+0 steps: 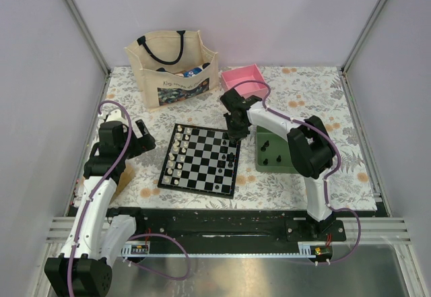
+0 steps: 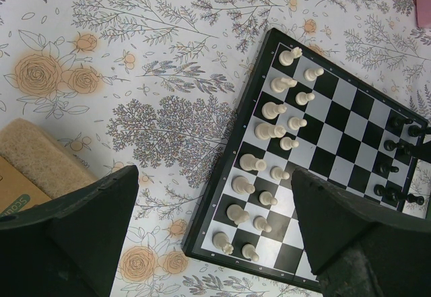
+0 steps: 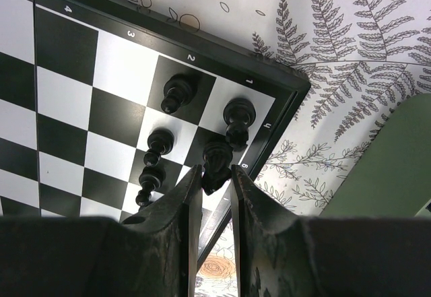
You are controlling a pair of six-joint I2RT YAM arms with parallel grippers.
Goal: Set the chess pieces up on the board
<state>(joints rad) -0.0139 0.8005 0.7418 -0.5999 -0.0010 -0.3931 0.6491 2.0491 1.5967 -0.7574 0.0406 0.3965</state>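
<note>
My right gripper will let go of the black chess piece, because the piece's base is inside the dark edge square, below my fingertips.
The board [image 1: 200, 162] lies mid-table, with cream-white chessmen in its two left columns and several black chess pieces [image 1: 231, 157] along its right edge. My right gripper [image 1: 236, 133] hangs over the board's far right corner. In the right wrist view it [image 3: 216, 176] is shut on a black chess piece [image 3: 217, 161] at the square beside the rim. Other black pieces [image 3: 176, 92] stand on nearby squares of the board [image 3: 124, 58]. My left gripper [image 1: 143, 139] is open and empty, left of the board. In its wrist view it [image 2: 214, 172] hovers over the board's left edge [image 2: 222, 196].
A green tray [image 1: 286, 142] right of the board holds four black pieces [image 1: 269, 161]; its corner shows in the right wrist view [image 3: 384, 169]. A pink box [image 1: 244, 80] and a canvas tote bag [image 1: 174, 64] stand at the back. A tan block [image 2: 40, 159] lies by the left gripper.
</note>
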